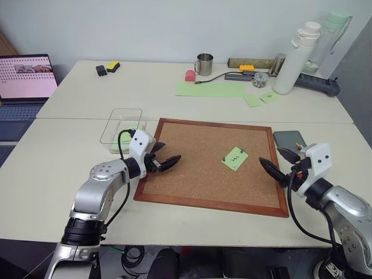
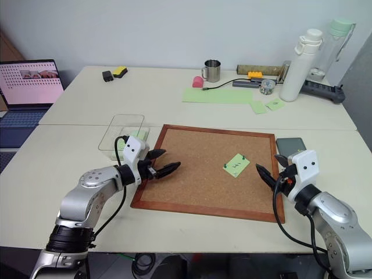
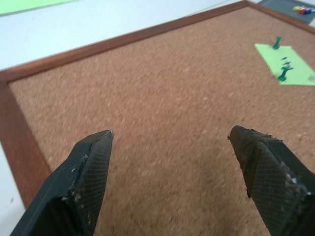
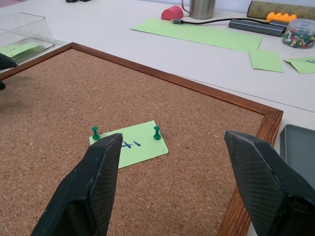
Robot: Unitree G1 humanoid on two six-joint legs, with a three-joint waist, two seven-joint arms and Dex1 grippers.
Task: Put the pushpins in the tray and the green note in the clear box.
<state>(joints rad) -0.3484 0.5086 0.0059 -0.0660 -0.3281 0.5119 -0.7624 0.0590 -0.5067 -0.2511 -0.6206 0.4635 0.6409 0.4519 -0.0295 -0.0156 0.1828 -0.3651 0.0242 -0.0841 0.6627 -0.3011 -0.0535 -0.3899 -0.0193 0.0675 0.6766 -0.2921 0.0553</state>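
Note:
My right gripper grabs the green pushpin at the note's inked end (image 1: pixel 241 150) by its head next, to release the green note and fill the tray (image 1: pixel 289 139).
The green note (image 1: pixel 235 158) lies on the right half of the corkboard (image 1: pixel 192 186), held down by two green pushpins (image 4: pixel 95 132) (image 4: pixel 156 132) at its far corners. Just off the board's right edge sits the dark grey tray (image 1: pixel 289 139). The clear box (image 1: pixel 121 126) stands past the board's left corner with a green slip inside. My left gripper (image 1: pixel 165 163) hovers open over the board's left side, nothing between its fingers. My right gripper (image 1: pixel 278 164) is open at the board's right edge, pointing toward the note, and holds nothing.
Along the table's back stand a steel mug (image 1: pixel 204 64), a long green sheet (image 1: pixel 212 89), a jar of pins (image 1: pixel 260 79), a white bottle (image 1: pixel 296 58) and a power strip (image 1: pixel 318 84). A laptop (image 1: pixel 26 75) sits at the far left.

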